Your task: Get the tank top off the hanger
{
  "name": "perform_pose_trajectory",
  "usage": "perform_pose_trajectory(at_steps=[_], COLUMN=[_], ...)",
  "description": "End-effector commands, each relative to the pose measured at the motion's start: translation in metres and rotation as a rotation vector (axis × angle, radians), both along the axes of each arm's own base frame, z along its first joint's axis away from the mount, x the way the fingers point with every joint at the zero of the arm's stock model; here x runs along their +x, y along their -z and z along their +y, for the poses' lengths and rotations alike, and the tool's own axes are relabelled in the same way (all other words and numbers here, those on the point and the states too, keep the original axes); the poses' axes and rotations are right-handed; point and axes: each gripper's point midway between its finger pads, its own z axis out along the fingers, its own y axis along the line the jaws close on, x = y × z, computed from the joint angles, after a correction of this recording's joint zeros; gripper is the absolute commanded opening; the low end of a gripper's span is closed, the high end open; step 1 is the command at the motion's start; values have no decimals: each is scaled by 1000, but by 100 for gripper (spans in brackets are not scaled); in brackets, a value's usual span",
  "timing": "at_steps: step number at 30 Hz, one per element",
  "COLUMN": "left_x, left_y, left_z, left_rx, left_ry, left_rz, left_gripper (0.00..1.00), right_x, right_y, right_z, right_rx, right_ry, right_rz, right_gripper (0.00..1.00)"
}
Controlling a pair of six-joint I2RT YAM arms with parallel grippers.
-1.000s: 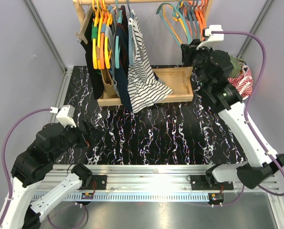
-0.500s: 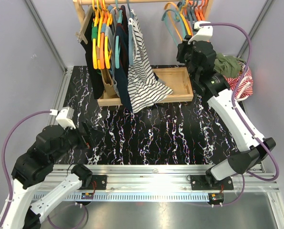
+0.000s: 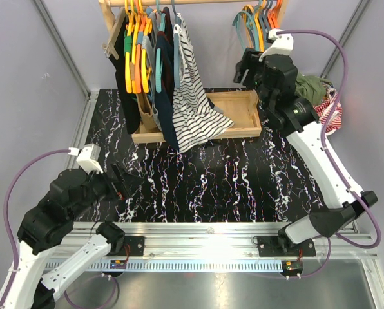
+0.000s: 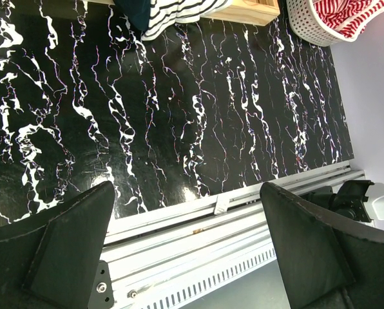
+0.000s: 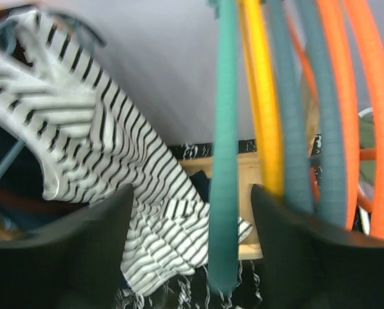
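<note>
The tank top's hanger should be grabbed next by its bare near end with my right gripper. The straps then stay free to remove.
A black-and-white striped tank top hangs from a hanger on the wooden rail, the rightmost of several garments. In the right wrist view the tank top fills the left side. My right gripper is raised to the right of it, among the empty hangers. Its jaws are open, and a teal hanger hangs loose between the fingers. My left gripper is low at the near left, open and empty over the table's front rail.
Several empty orange, yellow and teal hangers hang at the rail's right end. The rack stands on a wooden tray base. A white basket with red-striped and green clothes sits at the far right. Grey walls enclose the black marbled table.
My right gripper has opened and its arm has moved only slightly at the empty hangers. The pulled-out teal hanger has dropped back into the bunch. The left arm is still.
</note>
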Motion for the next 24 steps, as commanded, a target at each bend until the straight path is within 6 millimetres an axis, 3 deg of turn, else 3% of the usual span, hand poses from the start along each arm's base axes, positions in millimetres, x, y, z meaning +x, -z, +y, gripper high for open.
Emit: perform_pose_trajectory(at_steps=[1,2,6,9,10,13,16,17,22,24], left_x=[3,2,0,-1,-1,-1,-2,-2,-5,-6], left_y=[-21,-22,-29,-33,-32,-32,-31,-31,-34,-35], left_z=[-6,-5,-3,-2,-1,-2,-5,-6,-6,-5], left_rx=[-51,-50,-49,-39,-35,-35,-43,-45,-59,-64], left_ry=[15,14,18,23,24,31,44,48,57,54], left_rz=[-61,-63,-80,-89,-88,-88,-87,-87,-96,-99], left_gripper=[99,99,99,99,99,99,99,99,99,99], right_x=[-44,-59,-110,-155,-181,-217,-223,-215,-139,-119], right_y=[-19,-19,10,34,37,56,55,48,11,-4], right_z=[11,9,19,51,71,104,129,140,155,161], right_rx=[54,58,65,113,145,177,121,116,82,85], right_ry=[-171,-203,-372,-632,-805,-1013,-1065,-1070,-794,-738], right_rz=[6,10,160,297,344,480,480,452,286,214], right_gripper=[85,99,100,100,100,100,100,100,100,100])
